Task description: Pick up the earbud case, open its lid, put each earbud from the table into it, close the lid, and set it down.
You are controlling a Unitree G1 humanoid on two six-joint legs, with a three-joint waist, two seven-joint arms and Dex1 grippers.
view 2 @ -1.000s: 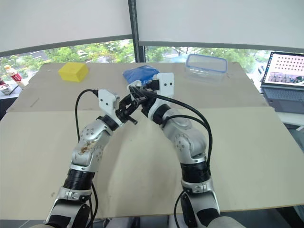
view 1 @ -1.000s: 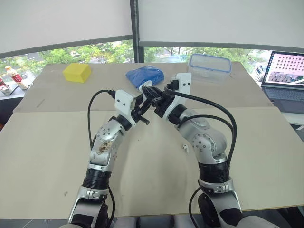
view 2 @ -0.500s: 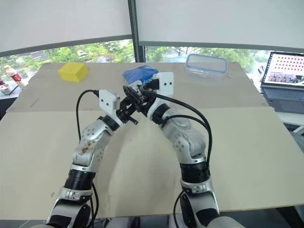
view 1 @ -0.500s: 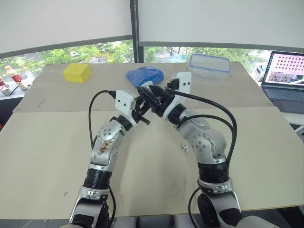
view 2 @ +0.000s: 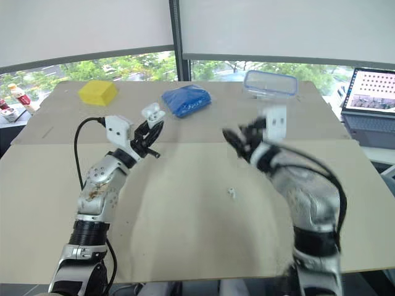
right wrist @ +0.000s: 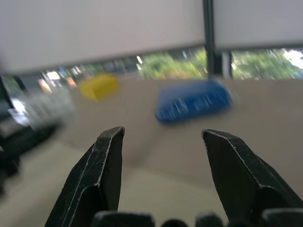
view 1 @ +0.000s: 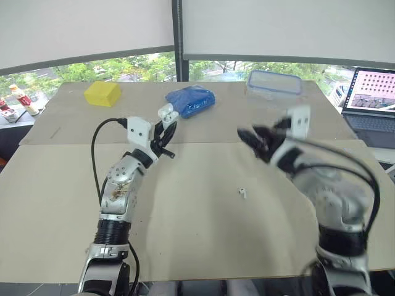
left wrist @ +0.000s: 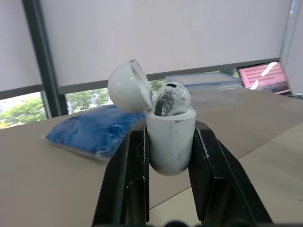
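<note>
The stem of the white earbud has to stay free to slide into the open case (view 1: 166, 112), so my right gripper should pick up the earbud by its rounded head (view 1: 242, 190) next.
My left gripper (view 1: 163, 127) is shut on the white earbud case (left wrist: 170, 142) and holds it upright above the table. The case's lid (left wrist: 130, 86) is swung open, and one scuffed earbud (left wrist: 171, 97) sits in the case. A second white earbud (view 1: 243, 193) lies on the table in front of the middle, apart from both grippers. My right gripper (view 1: 248, 137) hovers to the right of the case, blurred by motion. Its fingers (right wrist: 106, 156) stand open with nothing between them.
A blue pouch (view 1: 191, 102) lies just behind the case. A yellow block (view 1: 102, 94) sits at the back left, and a clear lidded container (view 1: 273, 83) at the back right. An open laptop (view 1: 373, 92) stands at the far right. Bottles (view 1: 21, 98) are at the left edge.
My right gripper has drawn back from the case, moving right. The left arm has swung left with the case, whose lid is still open.
</note>
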